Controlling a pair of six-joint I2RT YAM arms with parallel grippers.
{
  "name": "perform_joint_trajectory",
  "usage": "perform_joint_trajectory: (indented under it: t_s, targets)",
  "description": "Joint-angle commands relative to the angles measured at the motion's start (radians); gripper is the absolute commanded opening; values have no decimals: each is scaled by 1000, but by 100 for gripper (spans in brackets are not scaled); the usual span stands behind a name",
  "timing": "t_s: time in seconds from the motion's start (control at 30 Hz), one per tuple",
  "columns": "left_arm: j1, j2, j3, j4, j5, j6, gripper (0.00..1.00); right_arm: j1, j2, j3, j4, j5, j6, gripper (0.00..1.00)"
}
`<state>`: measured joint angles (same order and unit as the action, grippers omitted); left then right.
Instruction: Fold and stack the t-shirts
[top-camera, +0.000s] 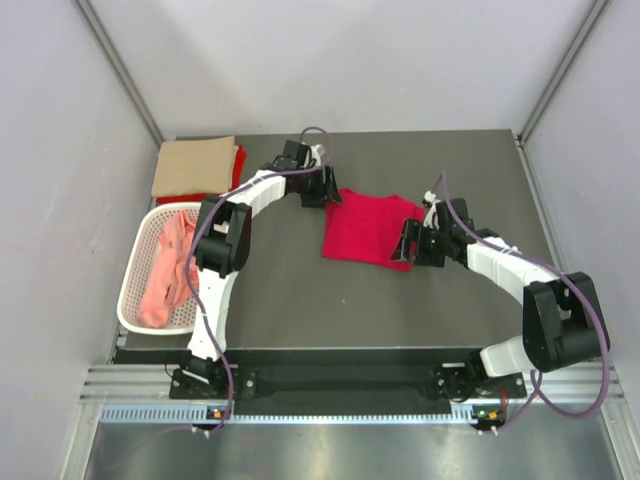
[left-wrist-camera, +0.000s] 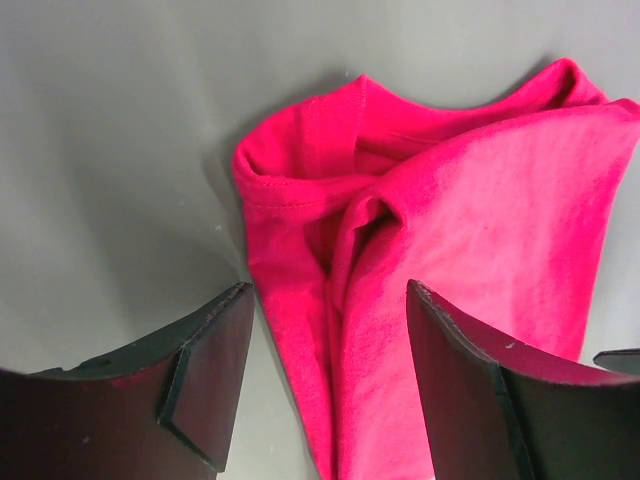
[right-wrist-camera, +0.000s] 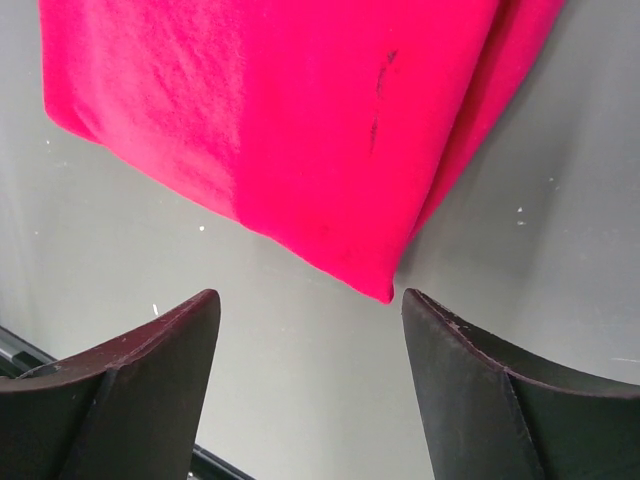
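I need to grab the folded crimson t-shirt's rumpled far corner (top-camera: 340, 197) (left-wrist-camera: 322, 238), on the stack side, with my left gripper next. Then I can stack the crimson t-shirt on the tan one.
A crimson t-shirt (top-camera: 368, 228) lies folded on the dark table (top-camera: 300, 310), near its middle. My left gripper (top-camera: 322, 190) stands at the shirt's far left corner. In the left wrist view its jaws are open, and a rumpled fold of the crimson shirt (left-wrist-camera: 480, 220) lies on the table between them, unpinched (left-wrist-camera: 328, 292). My right gripper (top-camera: 408, 245) is at the near right corner. It is open (right-wrist-camera: 309, 296), and the shirt (right-wrist-camera: 280, 110) lies just beyond its tips, one corner close to the right finger (right-wrist-camera: 450, 360). A tan t-shirt (top-camera: 195, 165) lies folded on a red one (top-camera: 238, 168) at the far left.
A white mesh basket (top-camera: 127, 285) stands at the table's left edge with a salmon pink t-shirt (top-camera: 172, 265) crumpled inside. Grey walls enclose the table on three sides. The arm bases sit on the rail at the near edge.
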<state>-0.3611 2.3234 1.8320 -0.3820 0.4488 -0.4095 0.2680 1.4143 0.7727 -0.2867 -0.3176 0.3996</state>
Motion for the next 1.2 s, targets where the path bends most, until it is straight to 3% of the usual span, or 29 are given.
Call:
perform_joint_trajectory:
  t_s: [0.0,0.7,0.73,0.87,0.9,1.03,1.17]
  targets:
    - [2,53,-16,2,-12,-3,68,8,-40,28,-12,0,-28,74]
    - [-39,108,-20,34,-45,14,54,0,-71,22,-9,-15,-28,76]
    - [-39,108,-22,34,-45,14,52,-1,-71,22,-9,-15,-28,76]
    - [-39,91,-22,11,-55,15,18,-3,-72,22,-8,-14,-27,76]
    - [-39,84,-7,0,-65,24,1,-3,-75,22,-9,-12,-28,76]
    - [-38,54,101,-125,-203,83,0,-3,-83,25,-6,-15,-22,76]
    - [-19,73,318,-320,-289,149,0,-6,-100,31,-9,-18,-18,76]
